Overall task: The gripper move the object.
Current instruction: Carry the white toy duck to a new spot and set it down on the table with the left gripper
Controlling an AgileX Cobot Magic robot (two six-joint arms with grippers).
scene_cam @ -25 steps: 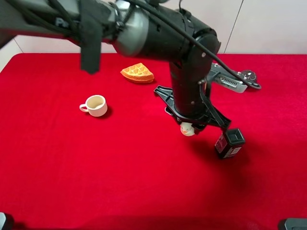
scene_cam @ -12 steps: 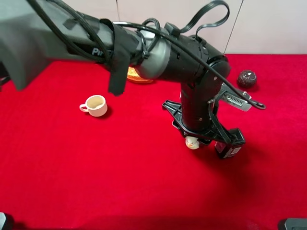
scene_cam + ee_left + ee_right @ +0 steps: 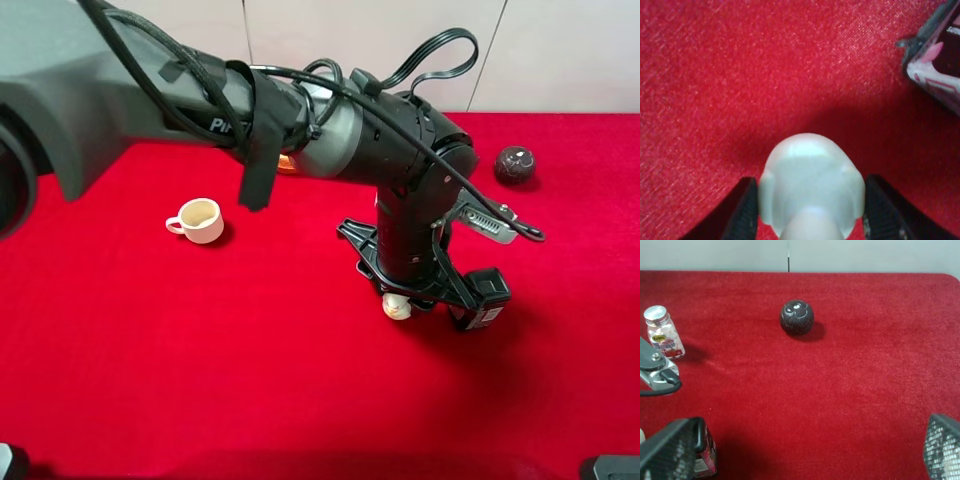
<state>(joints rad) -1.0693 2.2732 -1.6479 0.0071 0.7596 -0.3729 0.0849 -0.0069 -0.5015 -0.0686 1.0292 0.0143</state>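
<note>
I need to open my left gripper now: the duck (image 3: 396,308) (image 3: 810,185) is low on the red cloth beside the dark jar, so the duck would stay there.
The small cream-white duck-like figurine (image 3: 397,308) is held between the jaws of my left gripper (image 3: 400,298), which reaches across to the middle-right of the red cloth. It sits low, close to the cloth; I cannot tell if it touches. In the left wrist view the figurine (image 3: 810,187) fills the gap of the left gripper (image 3: 812,212), with a black finger (image 3: 742,210) against each side. My right gripper (image 3: 805,455) is open and empty, its fingers (image 3: 670,450) spread wide; it does not show in the exterior view.
A cream mug (image 3: 198,220) stands at the left. A dark box (image 3: 482,298) lies just right of the figurine. A dark ball (image 3: 514,164) sits at the back right. A small capped bottle (image 3: 662,332) shows in the right wrist view. An orange waffle (image 3: 285,163) is mostly hidden behind the arm.
My left gripper has carried the figurine toward the front of the table and lower, close to the dark box. The dark ball has come into view behind the arm.
</note>
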